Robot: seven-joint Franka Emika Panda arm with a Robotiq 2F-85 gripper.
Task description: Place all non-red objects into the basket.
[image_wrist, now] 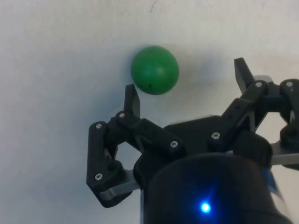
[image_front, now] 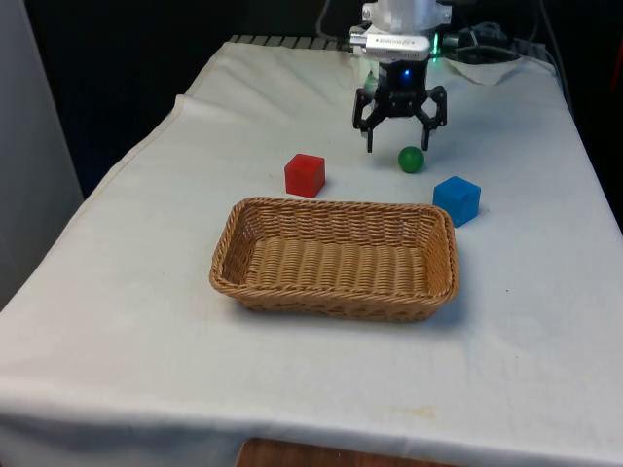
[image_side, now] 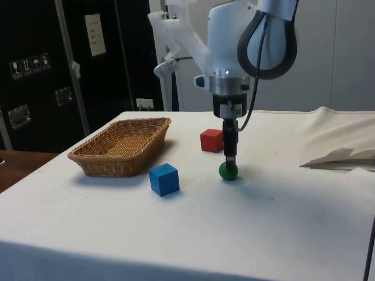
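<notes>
To place the non-red objects into the basket, my gripper next needs to pick up the small green ball around its round middle [image_front: 411,160] [image_wrist: 154,70].
A green ball [image_front: 411,160] [image_side: 228,171] [image_wrist: 154,70] lies on the white cloth. My gripper [image_front: 399,146] [image_side: 230,159] [image_wrist: 187,84] hangs open just above the cloth, low over the ball. In the wrist view the ball lies near one fingertip [image_wrist: 132,95], off-centre rather than midway between the two. A blue cube [image_front: 457,199] [image_side: 163,179] rests beside the wicker basket [image_front: 336,205] [image_side: 111,165], by its corner on the front view's right. A red cube [image_front: 305,175] [image_side: 211,140] stands behind the basket's far rim. Nothing lies in the basket.
The cloth is bunched into folds [image_side: 340,149] at the side view's right. Cables [image_front: 487,49] lie at the table's far end behind the arm. Bare cloth stretches in front of the basket up to the near table edge.
</notes>
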